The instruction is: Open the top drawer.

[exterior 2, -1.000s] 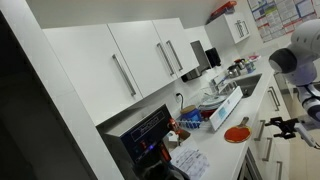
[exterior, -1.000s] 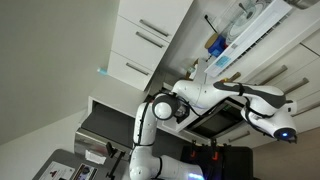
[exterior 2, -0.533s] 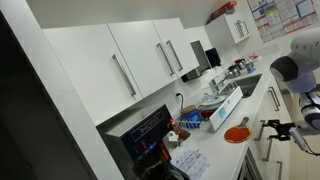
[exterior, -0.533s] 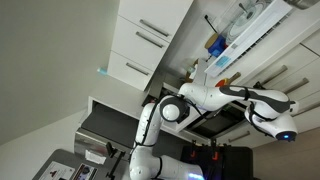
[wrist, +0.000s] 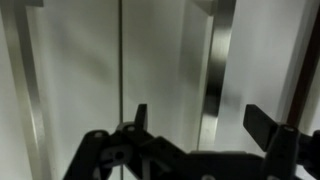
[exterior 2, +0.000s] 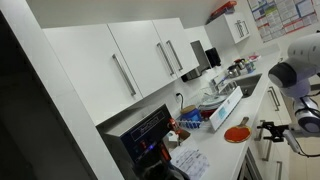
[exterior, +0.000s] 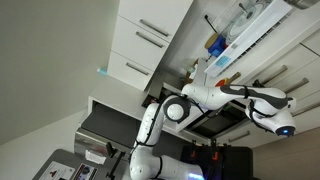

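The bar handle has its lower part (wrist: 210, 122) reaching in past both fingers, over the white drawer front, so my gripper closes on the handle next.
In the wrist view my gripper (wrist: 205, 118) is open and empty. Its two dark fingers stand either side of a slim silver bar handle (wrist: 214, 60) on a flat white drawer front (wrist: 165, 60), close to it but apart. I cannot tell for sure that this is the top drawer. No wooden inside shows. In an exterior view the gripper (exterior 2: 274, 129) hangs in front of the white fronts under the counter, by their bar handles (exterior 2: 270, 97). In an exterior view the arm reaches out to the gripper (exterior: 287, 128).
More white fronts with the same bar handles (wrist: 25, 80) flank the one at the jaws. The counter (exterior 2: 243, 110) holds a sink, dishes, a red round item (exterior 2: 236, 133) and clutter. Upper cabinets (exterior 2: 140, 60) hang above. A dark appliance (exterior: 215, 122) sits near the arm.
The arm has shifted a little. In one exterior view the wrist and gripper have sunk slightly toward the lower drawer fronts. The gripper is closing.
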### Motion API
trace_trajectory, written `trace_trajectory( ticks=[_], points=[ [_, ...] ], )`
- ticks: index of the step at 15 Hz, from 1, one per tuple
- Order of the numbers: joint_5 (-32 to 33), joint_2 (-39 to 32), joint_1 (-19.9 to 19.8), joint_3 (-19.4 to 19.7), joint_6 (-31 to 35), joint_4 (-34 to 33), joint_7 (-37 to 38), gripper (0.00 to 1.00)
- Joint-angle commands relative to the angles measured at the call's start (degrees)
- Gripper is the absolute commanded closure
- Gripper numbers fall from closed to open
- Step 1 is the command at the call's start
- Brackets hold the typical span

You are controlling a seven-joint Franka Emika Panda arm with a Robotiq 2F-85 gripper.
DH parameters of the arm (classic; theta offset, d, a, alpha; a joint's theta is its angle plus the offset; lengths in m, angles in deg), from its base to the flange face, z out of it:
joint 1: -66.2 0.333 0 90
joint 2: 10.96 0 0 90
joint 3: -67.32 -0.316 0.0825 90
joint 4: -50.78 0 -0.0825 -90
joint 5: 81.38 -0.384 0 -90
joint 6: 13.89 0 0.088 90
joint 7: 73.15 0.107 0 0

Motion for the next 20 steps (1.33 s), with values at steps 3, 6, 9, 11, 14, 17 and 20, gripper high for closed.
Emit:
trace_trajectory(
  ticks=[3,6,9,11,14,17,20],
  points=[
    [-1.5,-2.7,1.6,0.8,0.2,-4.2,4.0,0.51],
    [-1.5,-2.8,1.3,0.9,0.1,-4.3,4.7,0.72],
    [-1.7,-2.7,1.0,1.0,-0.9,-4.1,4.6,0.93],
    [-1.8,-2.8,0.7,1.0,-1.5,-3.8,5.3,0.94],
    [-1.6,-2.8,-0.3,1.2,-4.1,-2.0,5.3,0.97],
    [-1.5,-3.5,-1.3,1.5,-5.8,-1.3,5.0,0.96],
    [-1.6,-4.9,-2.9,2.0,-8.0,-1.3,5.5,0.96]
  ],
)
